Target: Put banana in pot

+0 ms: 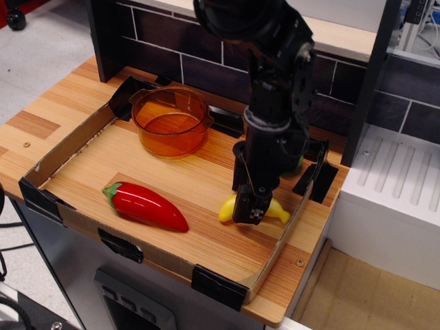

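My gripper takes hold of the yellow banana by its middle (pixel 259 206) next, to put it in the orange pot (pixel 170 124).
The yellow toy banana (pixel 226 209) lies on the wooden board at the front right of the tray; only its two ends show. My gripper (pixel 249 210) is down on its middle, one black finger in front of it and the other behind, jaws apart around it. The banana still rests on the board. The orange translucent pot (pixel 170 124) stands empty at the back left of the tray, well apart from the gripper.
A red pepper (pixel 146 205) lies at the front left. A low cardboard wall (pixel 67 148) with black taped corners rings the board. The green fruit is mostly hidden behind my arm. A dark tiled wall rises at the back, and a white unit (pixel 392 199) stands at the right.
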`<state>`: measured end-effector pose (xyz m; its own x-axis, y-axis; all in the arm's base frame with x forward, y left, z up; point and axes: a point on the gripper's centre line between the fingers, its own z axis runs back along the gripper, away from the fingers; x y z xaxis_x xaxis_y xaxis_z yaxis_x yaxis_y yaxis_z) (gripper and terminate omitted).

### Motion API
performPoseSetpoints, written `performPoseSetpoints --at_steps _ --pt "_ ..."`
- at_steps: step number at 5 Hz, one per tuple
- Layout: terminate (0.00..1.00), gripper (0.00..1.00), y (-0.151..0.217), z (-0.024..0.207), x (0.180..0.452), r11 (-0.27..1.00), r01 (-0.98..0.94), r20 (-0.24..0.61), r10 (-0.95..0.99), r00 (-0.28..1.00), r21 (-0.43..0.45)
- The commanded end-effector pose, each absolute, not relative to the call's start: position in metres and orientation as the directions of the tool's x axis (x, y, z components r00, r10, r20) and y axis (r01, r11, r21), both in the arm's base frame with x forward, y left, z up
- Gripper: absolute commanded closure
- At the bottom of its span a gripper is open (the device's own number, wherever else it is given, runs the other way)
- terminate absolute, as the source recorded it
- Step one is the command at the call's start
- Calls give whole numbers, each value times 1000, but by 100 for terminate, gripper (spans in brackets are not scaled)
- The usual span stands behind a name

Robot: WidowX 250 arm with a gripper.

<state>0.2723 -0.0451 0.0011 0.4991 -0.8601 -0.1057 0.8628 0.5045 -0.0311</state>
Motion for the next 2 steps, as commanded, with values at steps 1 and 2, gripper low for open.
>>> performPoseSetpoints --at_steps 1,2 --pt "0 100 -31 11 264 487 874 -98 -869 484 -1" --pt "0 100 -25 29 263 494 869 -58 -867 494 14"
